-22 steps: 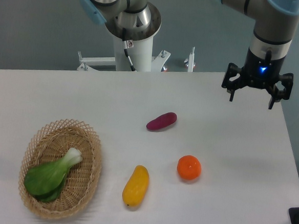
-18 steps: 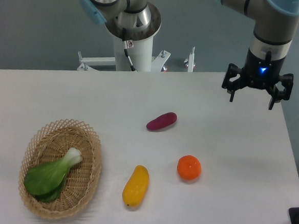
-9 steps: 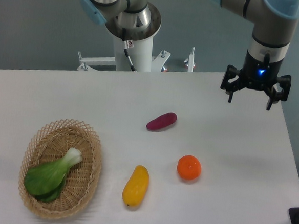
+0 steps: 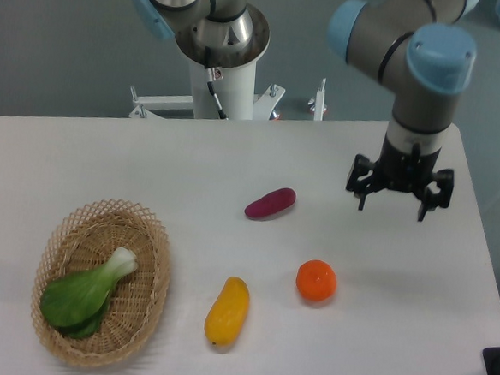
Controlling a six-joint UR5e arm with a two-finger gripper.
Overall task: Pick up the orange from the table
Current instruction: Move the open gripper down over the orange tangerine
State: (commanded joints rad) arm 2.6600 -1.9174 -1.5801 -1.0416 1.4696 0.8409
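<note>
To pick up the orange [image 4: 316, 280] from the table, my gripper should next grab the orange by its round sides.
The orange [image 4: 316, 280] is a small round bright-orange fruit lying on the white table [image 4: 149, 159], right of centre towards the front. My gripper [image 4: 392, 208] hangs open above the table, behind and to the right of the orange and well apart from it. Its two black fingers point down with nothing between them.
A purple sweet potato [image 4: 269, 203] lies behind and left of the orange. A yellow-orange mango-like fruit [image 4: 227, 311] lies to the orange's left. A wicker basket [image 4: 143, 309] holding a green vegetable [image 4: 84, 293] stands at the front left. The robot's base [image 4: 220, 61] stands behind the table.
My gripper has come down and moved left and forward from the table's far right corner towards the orange. It stays open. The fruits and basket have not moved.
</note>
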